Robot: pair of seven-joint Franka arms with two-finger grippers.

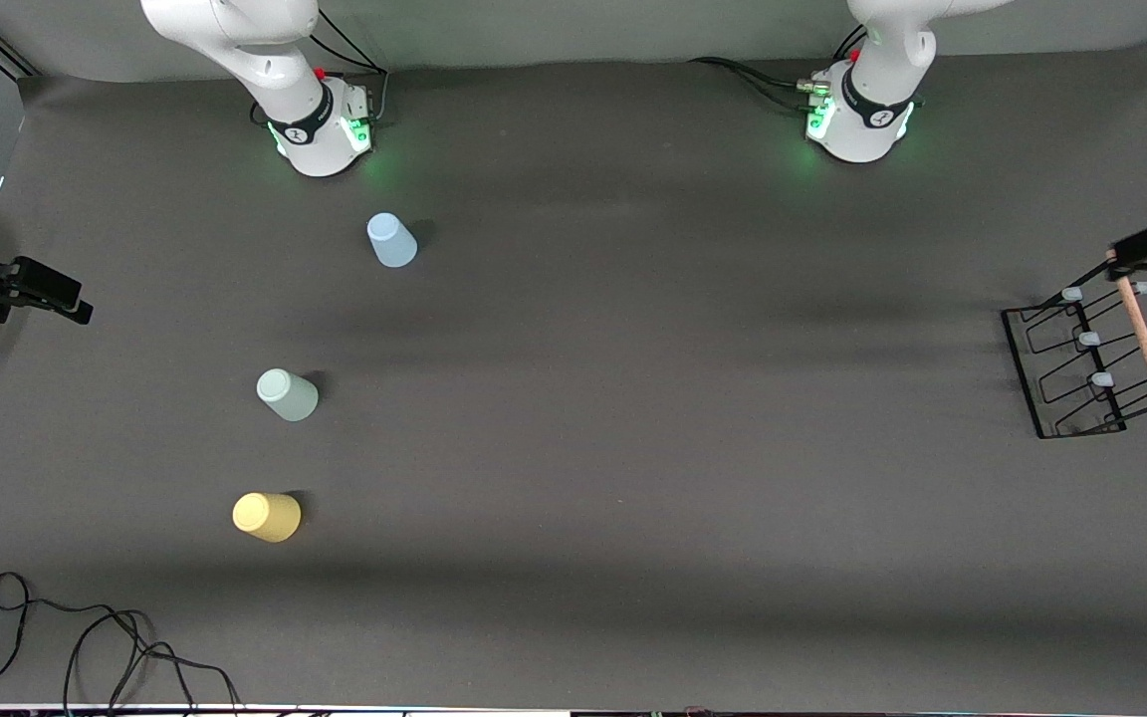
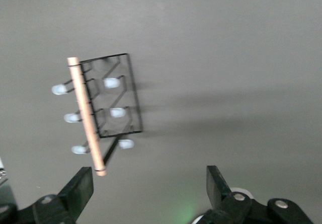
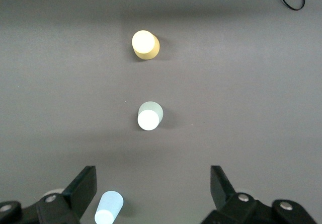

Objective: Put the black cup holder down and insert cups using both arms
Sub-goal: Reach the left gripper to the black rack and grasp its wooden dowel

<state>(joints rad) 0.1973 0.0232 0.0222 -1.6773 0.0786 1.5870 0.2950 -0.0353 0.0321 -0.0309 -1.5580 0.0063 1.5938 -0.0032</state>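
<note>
My left gripper needs to grab the black cup holder next by its wooden rod handle, so that I can place the holder for the cups.
The black cup holder stands at the left arm's end of the table, its wooden rod handle on top and pale blue-capped prongs on both sides. My left gripper hovers open over the rack's end nearest the robot bases. In the left wrist view the black cup holder lies ahead of the open left gripper, with nothing between the fingers. Three cups stand apart toward the right arm's end: pale blue, mint green and yellow. My right gripper hangs open and empty at that table end.
The right wrist view shows the yellow cup, mint cup and blue cup ahead of the open right gripper. A loose black cable lies at the front corner. The arm bases stand along the table's back edge.
</note>
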